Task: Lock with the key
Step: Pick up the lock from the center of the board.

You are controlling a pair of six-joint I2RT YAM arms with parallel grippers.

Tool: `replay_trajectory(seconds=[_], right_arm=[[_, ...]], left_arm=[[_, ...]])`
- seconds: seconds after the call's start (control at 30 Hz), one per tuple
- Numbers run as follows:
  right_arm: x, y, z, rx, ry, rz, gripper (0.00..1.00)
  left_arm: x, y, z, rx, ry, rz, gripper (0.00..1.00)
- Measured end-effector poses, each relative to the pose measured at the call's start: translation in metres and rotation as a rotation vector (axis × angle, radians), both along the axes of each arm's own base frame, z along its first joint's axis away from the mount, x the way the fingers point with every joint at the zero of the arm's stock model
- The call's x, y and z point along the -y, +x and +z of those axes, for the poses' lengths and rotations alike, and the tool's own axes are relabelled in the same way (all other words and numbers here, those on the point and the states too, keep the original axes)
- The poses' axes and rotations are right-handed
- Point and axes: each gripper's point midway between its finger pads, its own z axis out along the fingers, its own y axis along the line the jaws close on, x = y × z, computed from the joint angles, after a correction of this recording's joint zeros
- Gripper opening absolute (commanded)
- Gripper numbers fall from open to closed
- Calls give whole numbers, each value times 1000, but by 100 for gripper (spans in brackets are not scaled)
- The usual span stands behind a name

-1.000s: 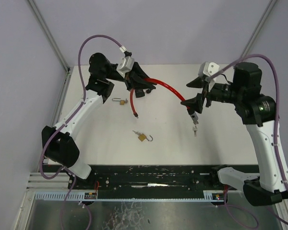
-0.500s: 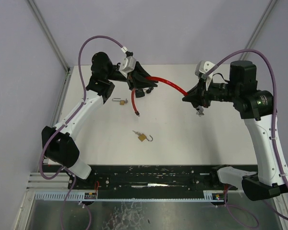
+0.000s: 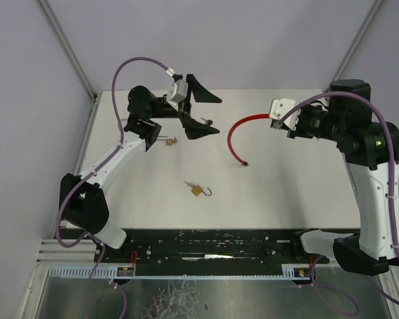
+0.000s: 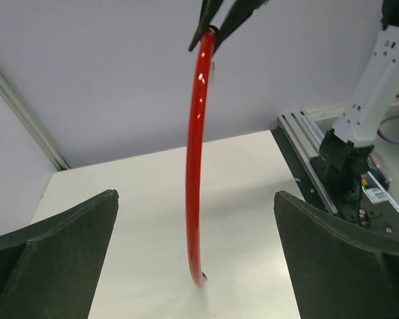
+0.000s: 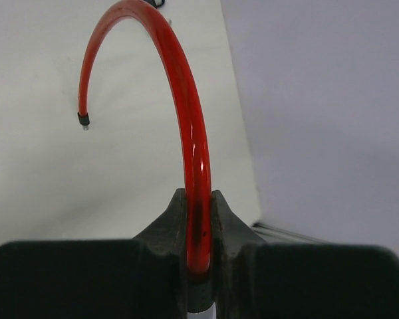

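Note:
The red cable should be grabbed next by my left gripper, just short of the cable end that my right gripper pinches. That end then stays free to lock with the key.
A red cable (image 3: 231, 130) curves over the white table (image 3: 286, 186). My right gripper (image 3: 274, 117) is shut on one end of it. In the right wrist view the fingers (image 5: 177, 211) pinch the cable (image 5: 186, 86), and its black-tipped free end (image 5: 84, 119) hangs over the table. My left gripper (image 3: 219, 115) stands wide open, clear of the cable, with nothing between its fingers. In the left wrist view the cable (image 4: 198, 133) hangs ahead between the open jaws. A brass padlock (image 3: 197, 191) with an open shackle lies mid-table, a small key beside it.
A second small padlock (image 3: 165, 140) lies under the left arm. A small dark object (image 3: 205, 121) lies on the table near the lower left finger. The black rail (image 3: 213, 242) with the arm bases runs along the near edge. Walls close in the back and sides.
My left gripper has opened and let go of the red cable. The right arm has drawn back to the right with the cable, whose free end swung toward mid-table.

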Motion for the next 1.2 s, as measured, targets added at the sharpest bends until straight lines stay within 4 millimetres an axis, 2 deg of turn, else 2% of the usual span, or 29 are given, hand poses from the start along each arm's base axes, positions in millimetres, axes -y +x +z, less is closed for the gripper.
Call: replay_trajectory(seconds=[0.1, 0.3, 0.37, 0.43, 0.6, 0.73, 0.97, 1.17, 1.2], right_arm=[[17, -1, 4, 115, -162, 37, 0], [36, -5, 9, 248, -388, 104, 0], [39, -3, 7, 269, -446, 128, 0], [41, -2, -3, 273, -494, 162, 0], [42, -4, -33, 267, -579, 237, 0], [41, -3, -37, 296, -604, 261, 0], [28, -1, -39, 373, -616, 322, 0], [16, 3, -51, 388, -638, 368, 0], [16, 5, -52, 393, -645, 367, 0]], left_arm=[[8, -3, 11, -5, -37, 26, 100], [46, -29, 24, -10, -96, 4, 100], [62, -34, 24, -1, -101, 4, 96], [77, -37, 25, 0, -100, 1, 87], [116, -33, 9, -44, -61, -8, 66], [138, -27, -16, -101, 8, -2, 58], [155, -22, -42, -158, 79, -15, 48], [162, -22, -48, -188, 105, -47, 24], [164, -22, -49, -196, 116, -60, 23]])
